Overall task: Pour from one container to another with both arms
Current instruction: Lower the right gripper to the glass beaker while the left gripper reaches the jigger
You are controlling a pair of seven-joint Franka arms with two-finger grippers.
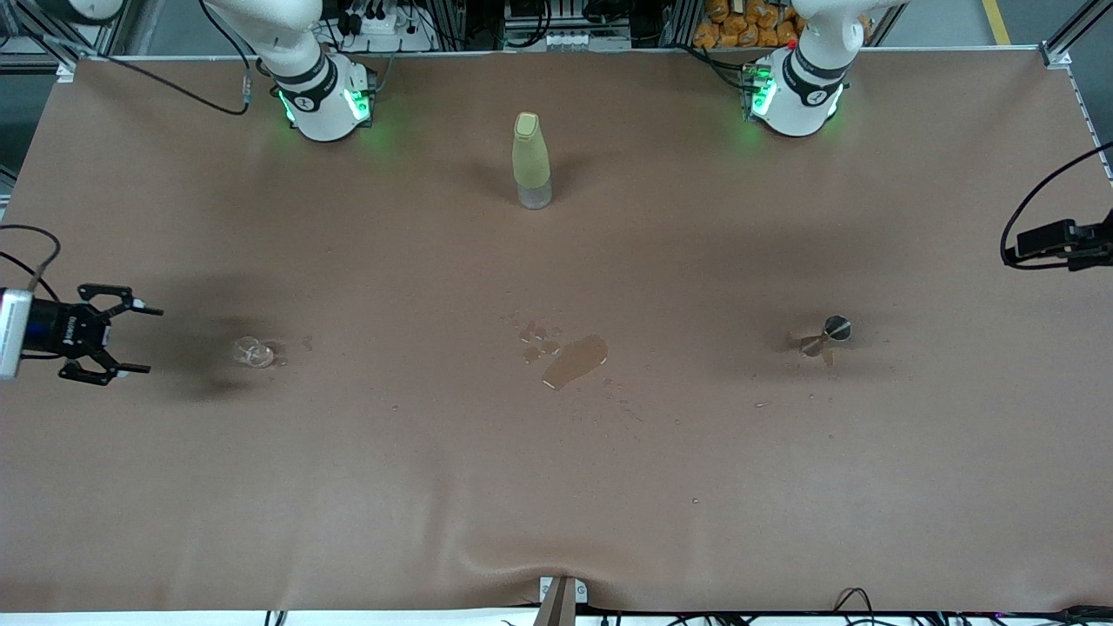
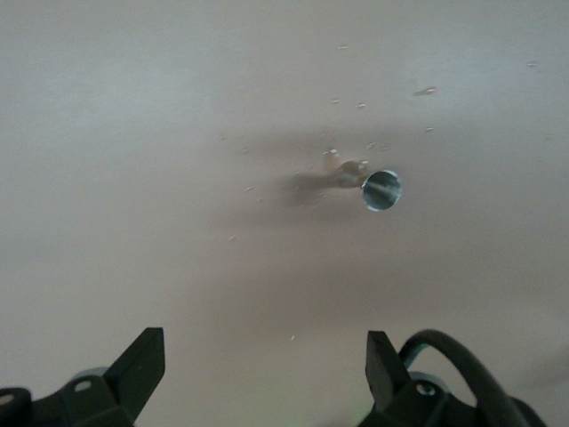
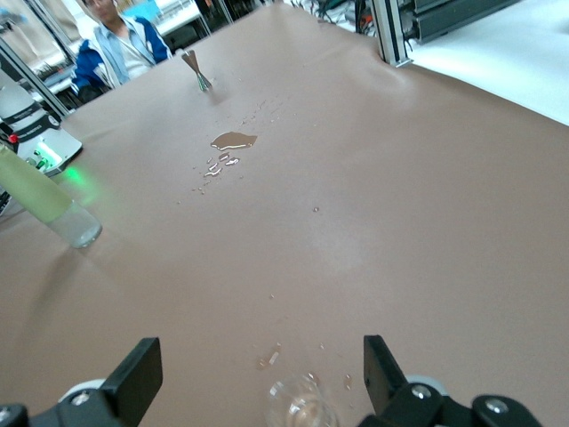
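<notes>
My right gripper should grab the glass cup by its side (image 1: 255,353) next, so that the glass cup's open rim (image 1: 246,345) stays free for the pouring.
The tiny clear glass cup (image 1: 254,351) stands on the brown table toward the right arm's end. My right gripper (image 1: 104,335) hangs low beside it, open and holding nothing. In the right wrist view the glass cup (image 3: 300,406) shows between the lines of the two spread fingers of that gripper (image 3: 260,369), touching neither. The tiny silver metal cup (image 1: 836,328) stands toward the left arm's end. My left gripper (image 2: 264,356) is open and empty over bare table, well apart from the silver cup (image 2: 382,190). In the front view only a dark part of the left hand (image 1: 1056,241) shows.
A tall yellow-green bottle (image 1: 531,161) stands mid-table near the robots' bases. A puddle (image 1: 574,361) with small drops lies between the two cups, nearer the front camera than the bottle. More drops lie around the glass cup. A bystander (image 3: 124,40) is seen past the table's edge.
</notes>
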